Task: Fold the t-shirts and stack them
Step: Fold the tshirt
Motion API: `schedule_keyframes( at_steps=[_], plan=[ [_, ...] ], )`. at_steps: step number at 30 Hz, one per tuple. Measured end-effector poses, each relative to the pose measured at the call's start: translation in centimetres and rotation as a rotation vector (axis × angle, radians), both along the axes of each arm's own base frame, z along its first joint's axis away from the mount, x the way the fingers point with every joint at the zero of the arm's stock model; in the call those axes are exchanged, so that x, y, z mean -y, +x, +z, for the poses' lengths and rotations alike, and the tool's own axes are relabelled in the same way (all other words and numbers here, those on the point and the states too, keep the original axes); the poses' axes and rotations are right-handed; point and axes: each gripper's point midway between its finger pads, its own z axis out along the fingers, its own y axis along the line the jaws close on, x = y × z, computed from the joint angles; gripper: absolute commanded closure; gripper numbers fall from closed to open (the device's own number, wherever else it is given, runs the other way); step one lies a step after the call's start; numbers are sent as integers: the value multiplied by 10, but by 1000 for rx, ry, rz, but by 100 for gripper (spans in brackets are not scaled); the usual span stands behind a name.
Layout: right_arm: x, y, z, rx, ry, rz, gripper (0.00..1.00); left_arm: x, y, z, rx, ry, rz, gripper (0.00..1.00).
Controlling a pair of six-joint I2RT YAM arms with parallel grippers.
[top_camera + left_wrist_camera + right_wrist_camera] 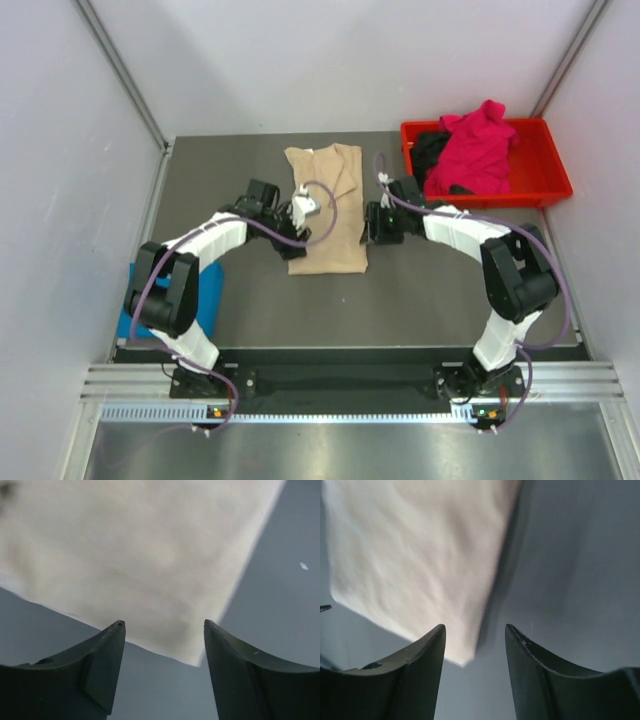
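Note:
Next, my left gripper grabs the beige-tan t-shirt's near-end corner (293, 269) (193, 657), paired with my right gripper's corner, to fold that end over evenly.
A beige-tan t-shirt (325, 205) lies in a long folded strip on the grey table (420, 290). My left gripper (292, 232) hovers at its left edge, open, with nothing between the fingers. In the left wrist view (164, 625) a corner of the beige cloth (140, 560) lies just beyond the fingertips. My right gripper (370, 232) is at the shirt's right edge, also open and empty (475, 627), with a beige corner (420, 555) ahead of its left finger. A magenta-pink t-shirt (480, 150) and a black t-shirt (430, 150) are heaped together. A bright blue t-shirt (207, 290) lies under the left arm.
The magenta and black shirts sit in a red plastic tray (545, 180) at the back right corner. Pale walls close in the table on the left, back and right. The arm bases stand on the metal rail at the near edge.

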Motion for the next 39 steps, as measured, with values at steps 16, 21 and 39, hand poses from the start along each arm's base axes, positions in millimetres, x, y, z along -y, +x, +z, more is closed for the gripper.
schedule_keyframes(
  at_steps=[16, 21, 39],
  plan=[
    [-16, -75, -41, -244, 175, -47, 56, -14, -63, -58, 121, 201, -235, 25],
    [-19, -86, -47, -277, 200, -49, 79, -9, -57, -57, 175, 206, -253, 60],
    [-11, -96, -46, -278, 183, -59, 100, -18, -62, -47, 196, 233, -231, 100]
  ],
)
